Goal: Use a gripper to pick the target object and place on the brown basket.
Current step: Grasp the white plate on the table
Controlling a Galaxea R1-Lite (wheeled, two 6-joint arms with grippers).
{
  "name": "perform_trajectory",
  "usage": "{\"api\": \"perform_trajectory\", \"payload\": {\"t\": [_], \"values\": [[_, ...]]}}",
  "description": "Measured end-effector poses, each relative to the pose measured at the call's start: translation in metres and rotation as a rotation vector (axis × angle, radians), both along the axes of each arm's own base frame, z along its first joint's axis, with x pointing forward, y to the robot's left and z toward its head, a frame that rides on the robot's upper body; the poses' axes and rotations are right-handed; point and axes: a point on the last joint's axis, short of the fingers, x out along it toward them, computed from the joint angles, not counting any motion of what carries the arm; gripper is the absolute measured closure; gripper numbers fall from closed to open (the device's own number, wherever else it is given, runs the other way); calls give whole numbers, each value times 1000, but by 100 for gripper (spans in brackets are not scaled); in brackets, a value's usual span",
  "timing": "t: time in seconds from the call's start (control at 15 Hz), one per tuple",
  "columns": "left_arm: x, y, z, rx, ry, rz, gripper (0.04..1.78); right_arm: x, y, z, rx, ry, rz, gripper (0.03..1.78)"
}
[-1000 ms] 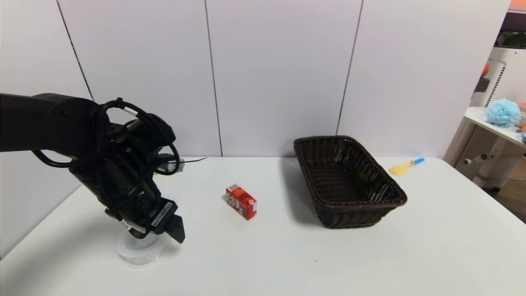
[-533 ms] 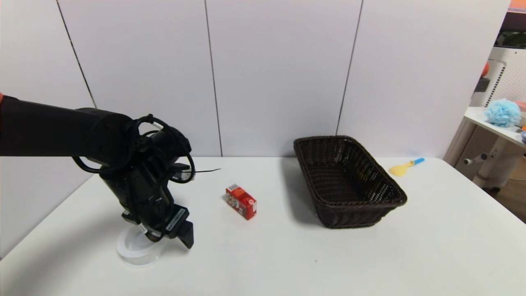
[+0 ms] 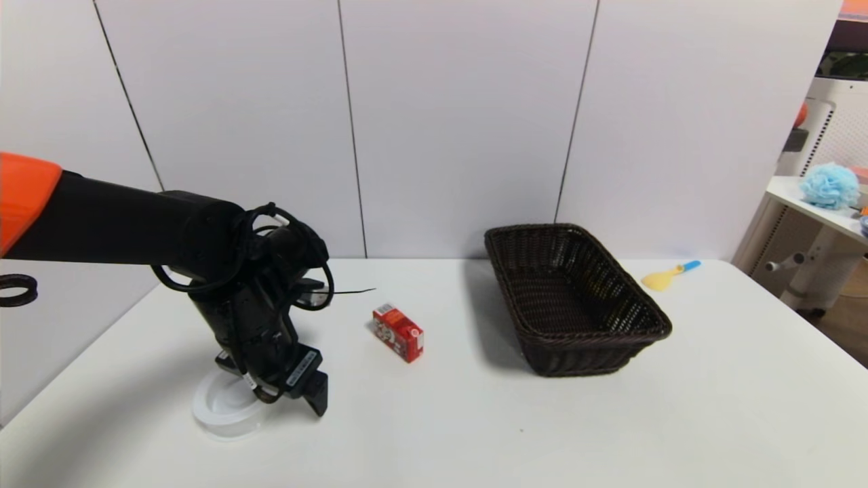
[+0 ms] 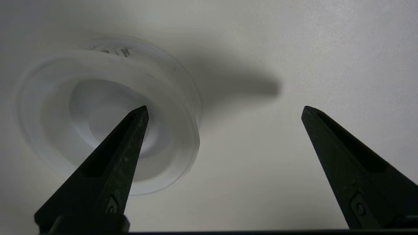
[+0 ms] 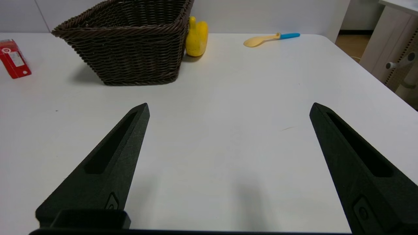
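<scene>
I will grab the white round dish by its rim (image 4: pixel 194 135) with my left gripper next, so that I can put the dish in the brown basket.
The white round dish (image 3: pixel 220 408) lies on the white table at the front left; it also shows in the left wrist view (image 4: pixel 81 107). My left gripper (image 3: pixel 288 396) hangs open just above its right side. In the left wrist view the left gripper (image 4: pixel 225 111) has one finger over the dish's middle and the other over bare table, so the near rim lies between the jaws. The brown basket (image 3: pixel 634 298) stands empty at the back right, also in the right wrist view (image 5: pixel 130 62). My right gripper (image 5: pixel 228 107) is open and empty over bare table.
A small red carton (image 3: pixel 399 332) lies between dish and basket. A yellow spoon with a blue handle (image 3: pixel 668 274) lies beyond the basket. A yellow object (image 5: pixel 197 37) stands against the basket's far side. A side table with a blue puff (image 3: pixel 829 184) is at the right.
My left arm has swung rightward and reached farther forward, shifting the open gripper from over the dish's middle to over its right edge. The dish has not moved.
</scene>
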Motion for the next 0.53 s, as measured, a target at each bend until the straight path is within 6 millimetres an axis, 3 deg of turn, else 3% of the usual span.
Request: {"api": "perform_trajectory", "payload": {"t": [0.53], "values": [[3, -2, -6, 3, 10, -3, 13, 0, 0, 0, 0, 0, 0, 12]]}}
